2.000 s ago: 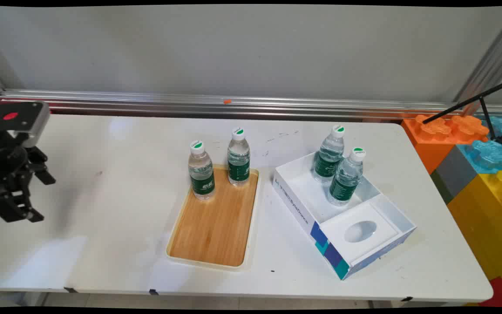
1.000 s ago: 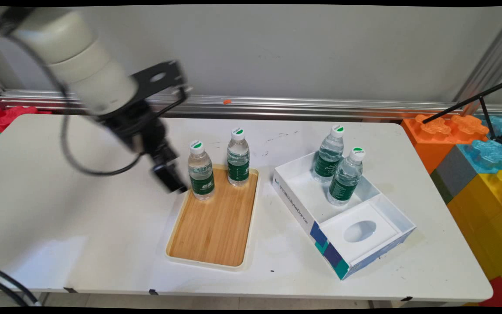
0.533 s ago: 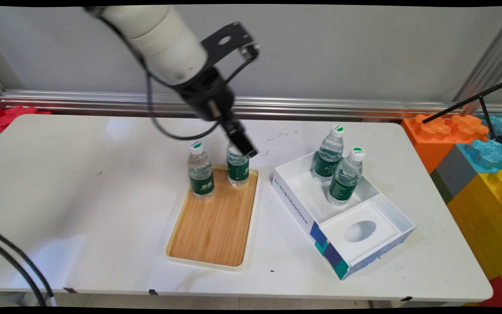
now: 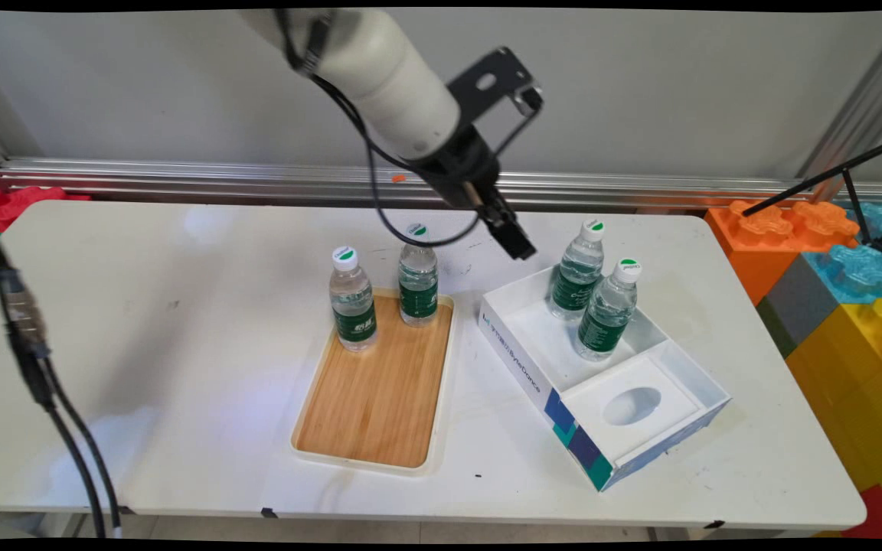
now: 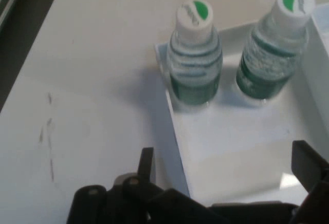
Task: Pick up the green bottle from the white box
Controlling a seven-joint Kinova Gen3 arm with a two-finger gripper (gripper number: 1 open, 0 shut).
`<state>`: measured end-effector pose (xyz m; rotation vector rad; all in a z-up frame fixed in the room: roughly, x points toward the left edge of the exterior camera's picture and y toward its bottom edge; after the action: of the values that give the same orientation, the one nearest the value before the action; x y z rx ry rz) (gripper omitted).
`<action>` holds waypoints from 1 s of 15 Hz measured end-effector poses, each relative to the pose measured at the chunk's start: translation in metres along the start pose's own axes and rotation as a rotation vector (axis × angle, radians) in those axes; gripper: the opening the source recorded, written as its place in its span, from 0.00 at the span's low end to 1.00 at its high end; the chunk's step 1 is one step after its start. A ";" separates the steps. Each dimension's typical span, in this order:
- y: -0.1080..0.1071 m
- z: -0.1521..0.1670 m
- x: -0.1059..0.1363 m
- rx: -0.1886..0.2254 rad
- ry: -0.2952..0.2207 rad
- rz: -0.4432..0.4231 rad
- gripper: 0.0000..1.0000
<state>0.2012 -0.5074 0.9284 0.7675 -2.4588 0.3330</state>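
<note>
My gripper will next grab the bottle by its green-labelled body (image 4: 573, 288), to lift the rear bottle out of the white box (image 4: 518, 366).
My black gripper (image 4: 518, 245) hangs open and empty above the table, just left of the white box's (image 4: 518, 366) far corner. Two clear water bottles with green labels stand upright inside that box: one at the back (image 4: 579, 272), one a little nearer (image 4: 606, 312). In the hand view the same back bottle (image 5: 194, 54) and nearer bottle (image 5: 275, 49) stand ahead of the gripper (image 5: 226, 157). The box's wall (image 5: 175, 126) runs between its spread fingers (image 5: 146, 161). Two more bottles, left (image 4: 352, 300) and right (image 4: 418, 277), stand at the far end of a wooden tray (image 4: 376, 398).
The box has a raised white insert with an oval hole (image 4: 631, 405) at its near end. Large coloured toy blocks (image 4: 839, 283) are stacked past the table's right edge. A black cable (image 4: 43, 383) hangs at the left. A metal rail (image 4: 181, 180) runs along the wall.
The arm has swung from the far left across the table to the right, passing the tray's bottles, and the gripper now hangs by the box's far corner. The bottles have not moved.
</note>
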 end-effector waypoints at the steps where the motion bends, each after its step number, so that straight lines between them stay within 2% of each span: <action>1: -0.001 0.013 0.002 -0.003 0.009 0.017 1.00; 7: -0.006 0.085 0.015 -0.003 0.038 0.085 1.00; 15: -0.012 0.149 0.026 -0.027 0.070 0.098 1.00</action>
<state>0.1283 -0.5852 0.8211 0.6149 -2.4348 0.3561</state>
